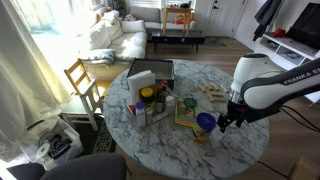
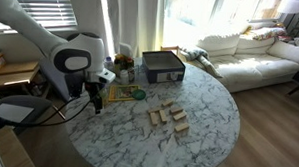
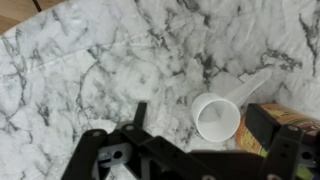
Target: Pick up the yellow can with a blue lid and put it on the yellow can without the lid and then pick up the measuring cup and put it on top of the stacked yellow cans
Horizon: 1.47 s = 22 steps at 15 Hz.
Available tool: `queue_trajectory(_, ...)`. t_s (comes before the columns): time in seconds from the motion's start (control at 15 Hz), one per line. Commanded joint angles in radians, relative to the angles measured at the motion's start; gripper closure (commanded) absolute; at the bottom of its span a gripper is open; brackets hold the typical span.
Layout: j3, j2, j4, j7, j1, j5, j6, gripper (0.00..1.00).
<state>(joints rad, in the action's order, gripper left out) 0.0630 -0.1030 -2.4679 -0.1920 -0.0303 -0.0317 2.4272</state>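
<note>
My gripper grips the measuring cup by its side at the rim next, away from the cup's handle, so its base stays free for stacking.
In the wrist view a white measuring cup [image 3: 216, 117] lies on the marble table [image 3: 90, 60], its handle pointing to the upper right. My gripper [image 3: 198, 120] is open just above it, one dark finger on each side of the cup. In an exterior view the gripper [image 1: 225, 120] hangs low over the table's near side, beside the yellow can with a blue lid [image 1: 205, 123]. A jar with a yellow lid [image 1: 147, 97] stands further left among other items. In the other exterior view the gripper [image 2: 97, 100] is at the table's left edge; the can is not clear there.
A dark box [image 1: 150, 72] stands at the back of the round table, also seen in an exterior view [image 2: 162, 66]. Wooden blocks [image 1: 212, 92] [image 2: 168, 116] lie in the middle. A yellow booklet [image 1: 185, 112] and a green item [image 1: 190, 102] lie near the gripper. A chair [image 1: 82, 78] stands beside the table.
</note>
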Motion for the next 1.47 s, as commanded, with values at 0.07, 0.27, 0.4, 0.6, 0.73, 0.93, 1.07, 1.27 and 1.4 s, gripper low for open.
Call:
queue_trajectory(0.07, 0.012, -0.023, -0.046, -0.002, -0.023, -0.034, 0.107, 0.00)
queue_trajectory(0.27, 0.010, -0.045, -0.066, 0.001, -0.033, -0.104, 0.208, 0.04)
queue_trajectory(0.4, 0.007, -0.060, -0.075, 0.007, -0.036, -0.140, 0.262, 0.10)
queue_trajectory(0.6, 0.000, -0.087, -0.082, 0.018, -0.041, -0.190, 0.326, 0.35)
queue_trajectory(0.73, -0.013, -0.104, -0.083, 0.026, -0.044, -0.236, 0.365, 0.51)
queue_trajectory(0.93, -0.038, -0.122, -0.078, 0.042, -0.046, -0.290, 0.383, 0.74)
queue_trajectory(1.07, -0.043, -0.105, -0.080, 0.051, -0.048, -0.302, 0.373, 0.90)
queue_trajectory(1.27, -0.016, -0.037, -0.093, 0.035, -0.038, -0.245, 0.335, 1.00)
queue_trajectory(1.4, 0.011, 0.019, -0.101, 0.026, -0.031, -0.173, 0.292, 0.99)
